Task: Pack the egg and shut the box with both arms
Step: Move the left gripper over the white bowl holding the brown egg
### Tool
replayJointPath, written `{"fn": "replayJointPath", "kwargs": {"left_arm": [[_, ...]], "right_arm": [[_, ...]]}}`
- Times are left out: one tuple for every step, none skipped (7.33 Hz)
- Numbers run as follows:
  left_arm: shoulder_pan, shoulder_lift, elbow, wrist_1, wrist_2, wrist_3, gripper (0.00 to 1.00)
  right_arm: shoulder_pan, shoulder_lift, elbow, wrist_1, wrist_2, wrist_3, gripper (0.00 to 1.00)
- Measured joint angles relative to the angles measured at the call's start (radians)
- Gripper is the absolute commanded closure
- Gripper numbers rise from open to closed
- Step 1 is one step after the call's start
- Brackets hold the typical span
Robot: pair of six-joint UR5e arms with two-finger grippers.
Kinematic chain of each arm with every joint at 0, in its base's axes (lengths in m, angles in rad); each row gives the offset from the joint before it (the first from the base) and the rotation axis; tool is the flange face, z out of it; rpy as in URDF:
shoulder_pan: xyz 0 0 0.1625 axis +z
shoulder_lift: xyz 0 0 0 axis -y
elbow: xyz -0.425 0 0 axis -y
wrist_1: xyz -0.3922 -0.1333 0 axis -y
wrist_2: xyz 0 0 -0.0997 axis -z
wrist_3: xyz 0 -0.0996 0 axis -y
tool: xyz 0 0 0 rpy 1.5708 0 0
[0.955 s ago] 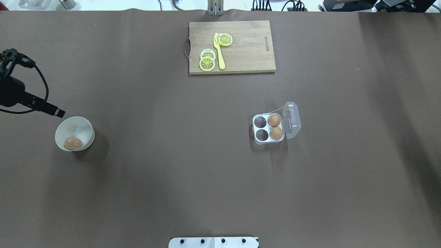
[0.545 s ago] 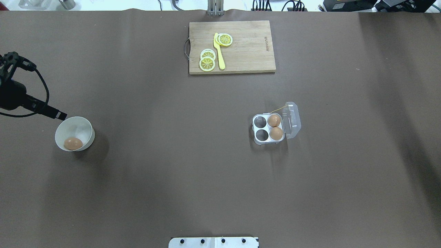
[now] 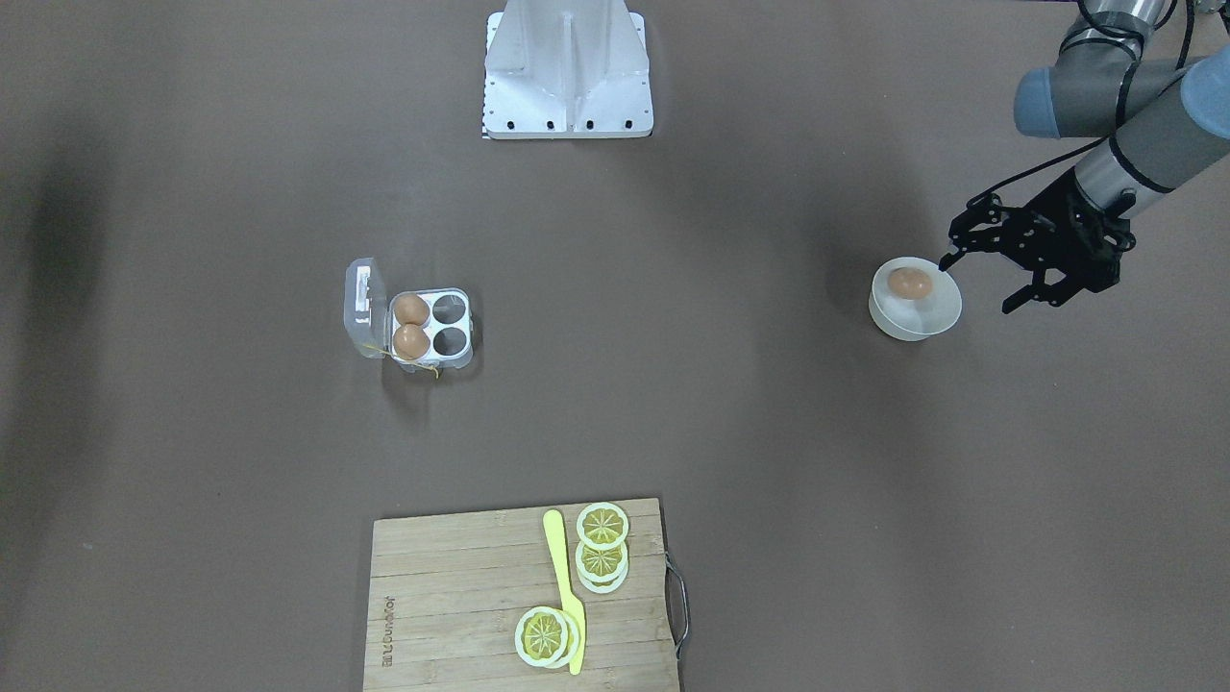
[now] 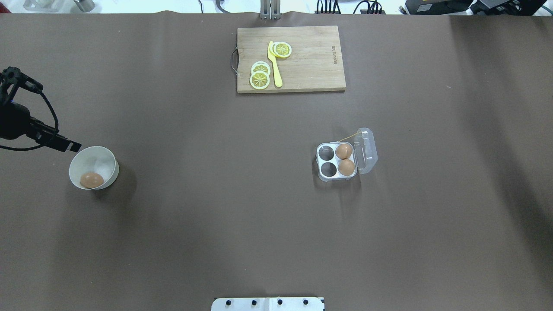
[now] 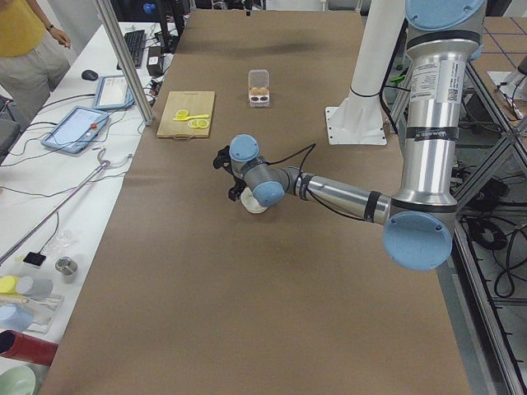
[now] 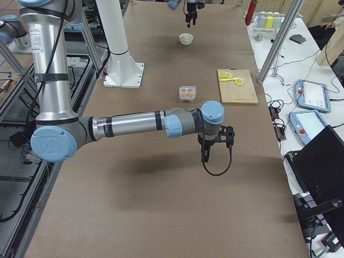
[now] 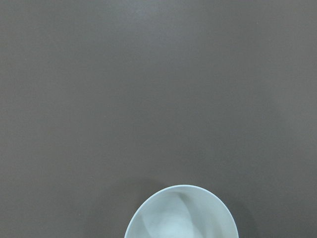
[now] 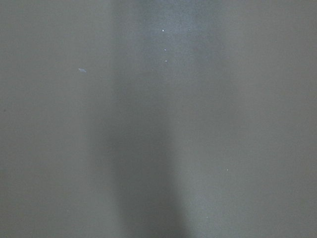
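Observation:
My left gripper grabs the egg by its rounded middle [image 3: 910, 284] next, to fill an empty cup in the box [image 3: 449, 309].
The egg [image 4: 91, 180] lies in a round white bowl [image 4: 106, 156] at the table's left; it also shows in the front view [image 3: 909, 284]. My left gripper [image 3: 977, 286] is open and empty, hovering beside the bowl's outer rim, with one fingertip [image 4: 73, 147] at the rim. The left wrist view shows only the bowl's rim [image 7: 148, 213]. The box [image 4: 320, 163] stands open right of centre, lid [image 4: 367, 151] folded back, with two brown eggs [image 4: 344, 151] in its right cups and two left cups empty. My right gripper [image 6: 206, 156] shows only in the exterior right view, so I cannot tell its state.
A wooden cutting board [image 4: 311, 60] with lemon slices [image 4: 260, 77] and a yellow knife [image 4: 274, 65] lies at the far middle. The white stand base [image 4: 268, 303] sits at the near edge. The right wrist view shows only bare brown table.
My left gripper has drifted slightly toward the robot's side and outward, staying open by the bowl's rim. The egg, bowl and box have not moved.

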Motion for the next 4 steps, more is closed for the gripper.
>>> {"fn": "replayJointPath", "kwargs": {"left_arm": [[0.002,0.009,0.006,0.002,0.001,0.09,0.02],[0.005,0.021,0.015,0.005,0.003,0.179,0.02],[0.011,0.032,0.024,0.006,0.004,0.249,0.02],[0.03,0.036,0.034,0.007,0.014,0.294,0.02]], "right_arm": [[0.0,-0.006,0.001,0.001,0.007,-0.001,0.0],[0.0,-0.013,0.006,0.002,0.012,0.0,0.0],[0.0,-0.017,0.011,0.002,0.015,0.0,0.0],[0.0,-0.018,0.013,0.001,0.019,0.0,0.0]]}}
